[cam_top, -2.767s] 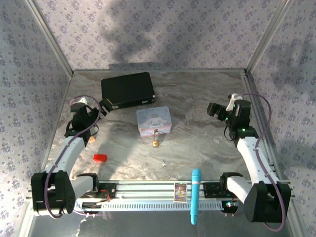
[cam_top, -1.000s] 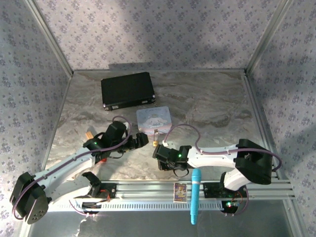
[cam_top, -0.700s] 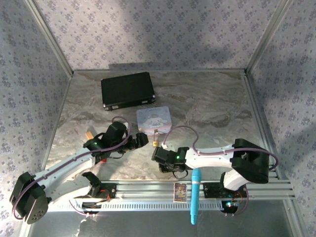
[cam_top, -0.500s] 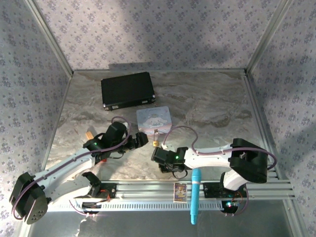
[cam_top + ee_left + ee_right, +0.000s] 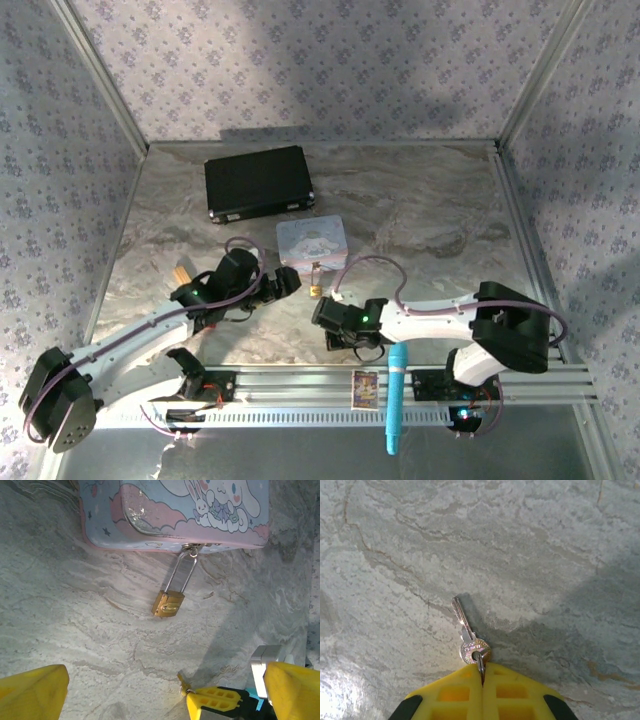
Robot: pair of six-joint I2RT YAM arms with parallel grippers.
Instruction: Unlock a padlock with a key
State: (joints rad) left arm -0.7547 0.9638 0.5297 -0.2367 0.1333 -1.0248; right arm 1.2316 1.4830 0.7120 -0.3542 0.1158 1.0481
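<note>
My left gripper picks up the key by its blade (image 5: 182, 681) next, and the round head stays free for my right gripper to regrip for unlocking.
A tiny brass padlock (image 5: 168, 603) lies on the marble table, its thin shackle hooked through the clasp of a pastel cartoon tin (image 5: 175, 510). In the top view the padlock (image 5: 316, 290) sits just in front of the tin (image 5: 312, 243). My left gripper (image 5: 165, 695) hovers open just left of the padlock (image 5: 285, 285), holding nothing. The small silvery key (image 5: 465, 630) lies flat on the table, blade pointing away. My right gripper (image 5: 482, 667) (image 5: 335, 335) is shut on the key's ring, a little nearer than the padlock. Those yellow fingers (image 5: 215, 700) also appear in the left wrist view.
A black case (image 5: 258, 182) lies at the back left. A blue cylinder (image 5: 396, 395) and a small card (image 5: 365, 390) rest on the metal rail (image 5: 300, 385) at the near edge. A small tan piece (image 5: 181, 272) lies beside the left arm.
My right gripper's jaws have closed on the key's ring, and that arm has moved a long way. The left arm has moved too, and the padlock has stayed put.
</note>
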